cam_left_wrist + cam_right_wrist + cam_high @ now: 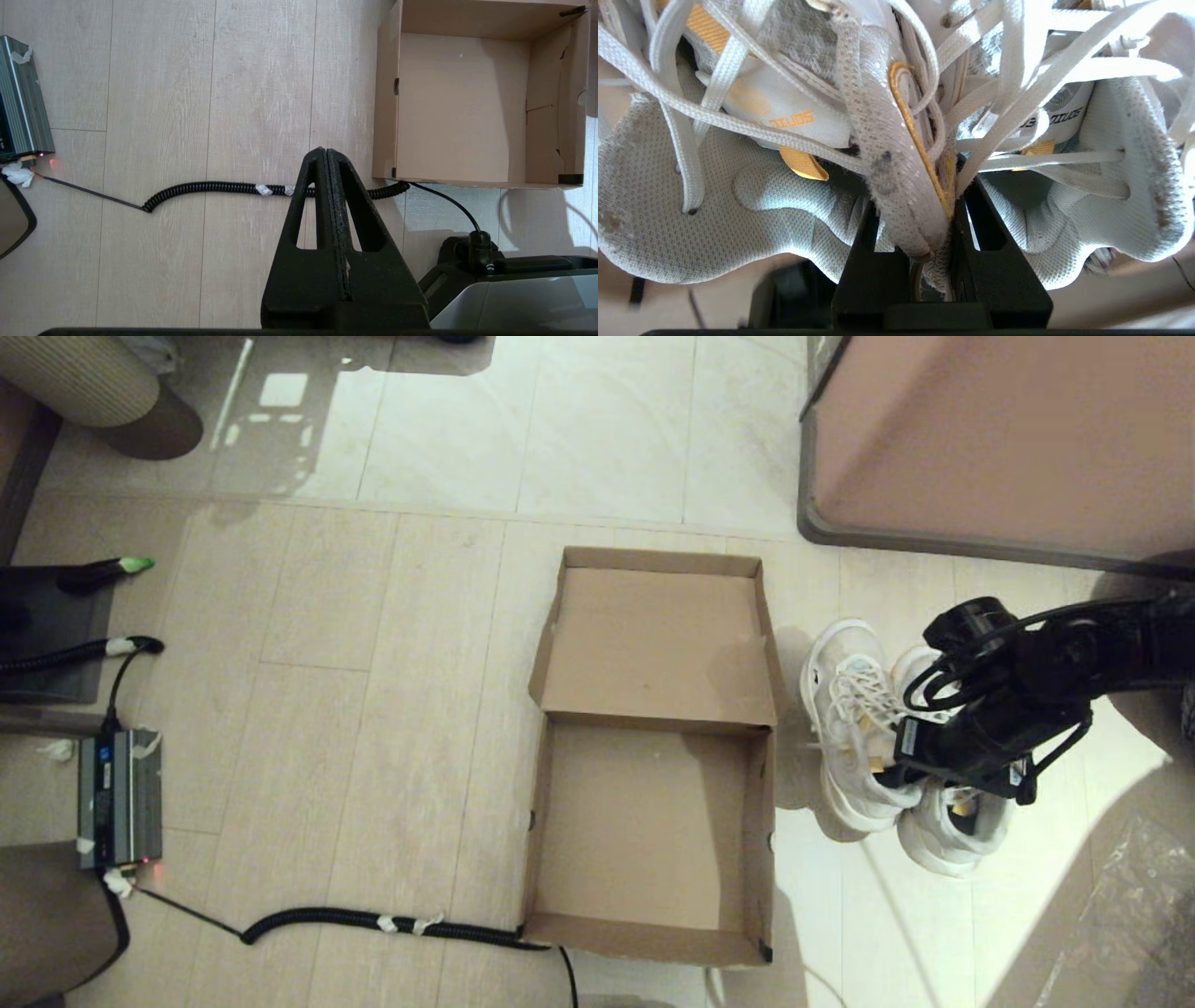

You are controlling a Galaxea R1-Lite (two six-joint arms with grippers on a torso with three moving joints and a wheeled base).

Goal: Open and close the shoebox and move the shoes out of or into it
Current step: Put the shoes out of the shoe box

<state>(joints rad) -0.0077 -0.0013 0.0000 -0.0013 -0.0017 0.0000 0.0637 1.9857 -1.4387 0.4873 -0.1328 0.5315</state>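
Note:
The white shoes hang above the floor in the head view, so it is too early for my right gripper to let go of the shoes now. I should lower them about 8 cm first, then let go.
The brown cardboard shoebox (653,831) stands open and empty on the floor, its lid (658,644) folded back flat on the far side. The white mesh shoes (854,728) hang side by side just right of the box. My right gripper (910,770) comes down between them. In the right wrist view it (915,219) is shut on the two inner collars of the shoes (738,219), pinched together, with laces hanging around it. The soles of the shoes do not touch the floor. My left gripper (325,151) is shut and empty, above the floor near the shoebox's (458,107) near left corner.
A large pinkish-brown cabinet (1008,439) stands at the far right behind the shoes. A black coiled cable (373,922) runs along the floor from a grey power unit (119,798) to the box's near left corner. Crinkled clear plastic (1120,915) lies at the near right.

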